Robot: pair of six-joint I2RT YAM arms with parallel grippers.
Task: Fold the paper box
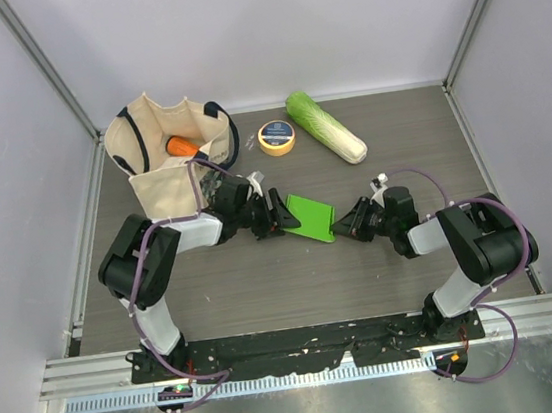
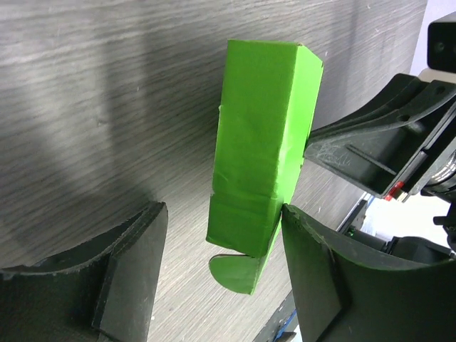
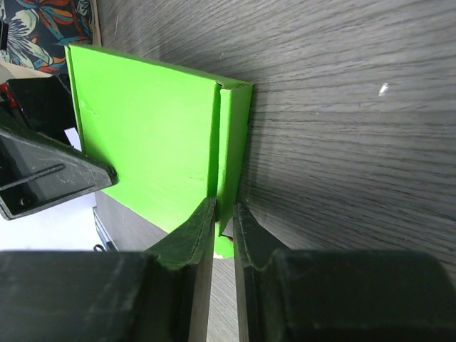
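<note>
I should next grab the paper box with my left gripper across its thickness at the rounded-flap end [image 1: 291,226] [image 2: 244,226], so the box stays held while my right gripper moves round to take a new hold.
The paper box [image 1: 310,217] is bright green card lying mid-table between both arms. In the left wrist view the paper box [image 2: 260,128] reaches away from me as a long folded block, a rounded flap [image 2: 239,269] sticking out at its near end. My left gripper [image 2: 221,214] is open around that end; one finger [image 2: 313,263] touches the box's edge and the other stands apart. My right gripper [image 3: 224,205] is shut on the narrow side wall of the paper box [image 3: 149,135]. In the top view the left gripper [image 1: 279,213] and right gripper [image 1: 347,224] face each other across it.
A cream tote bag [image 1: 163,150] with a carrot [image 1: 183,145] inside stands at the back left. A yellow tape roll [image 1: 277,137] and a long pale-green cabbage [image 1: 327,127] lie behind the box. White walls enclose the table.
</note>
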